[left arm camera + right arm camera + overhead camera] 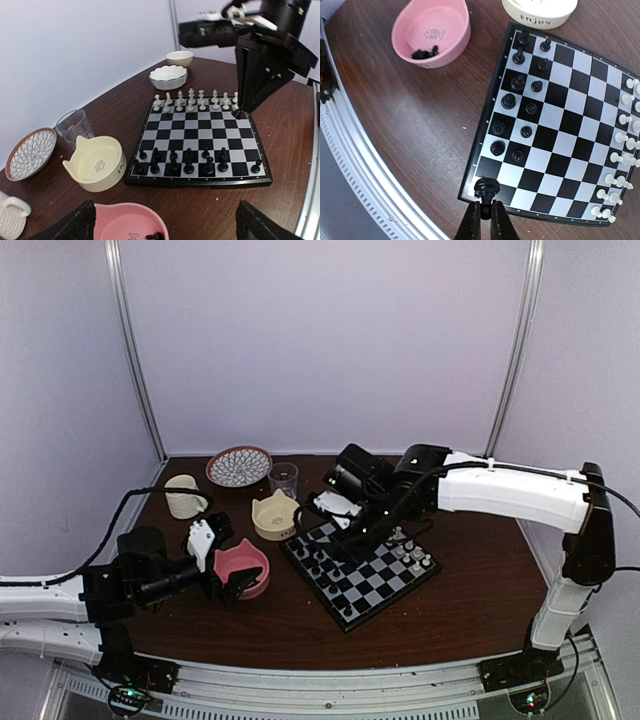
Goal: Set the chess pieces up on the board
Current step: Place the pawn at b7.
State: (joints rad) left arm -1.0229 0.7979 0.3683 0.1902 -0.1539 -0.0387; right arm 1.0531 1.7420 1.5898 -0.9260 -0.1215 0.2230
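The black piece is above the board and would topple if released now. The right gripper must first lower it about 11 cm and move it about 3 cm to the right, onto its empty white square.
The board lies on the brown table. Several black chess pieces stand in its two rows nearest the pink bowl, and white chessmen line the opposite edge. My right gripper is shut on a black chess piece, held above the board's near corner on the black side. More black pieces lie in the pink bowl. My left gripper hovers over the pink bowl, its fingers wide open with nothing between them. Some black pieces show in that bowl.
A cream bowl sits beside the board's far corner. Behind it are a drinking glass, a patterned plate and a white mug. Two white bowls stand beyond the white side. A metal rail runs along the table's edge.
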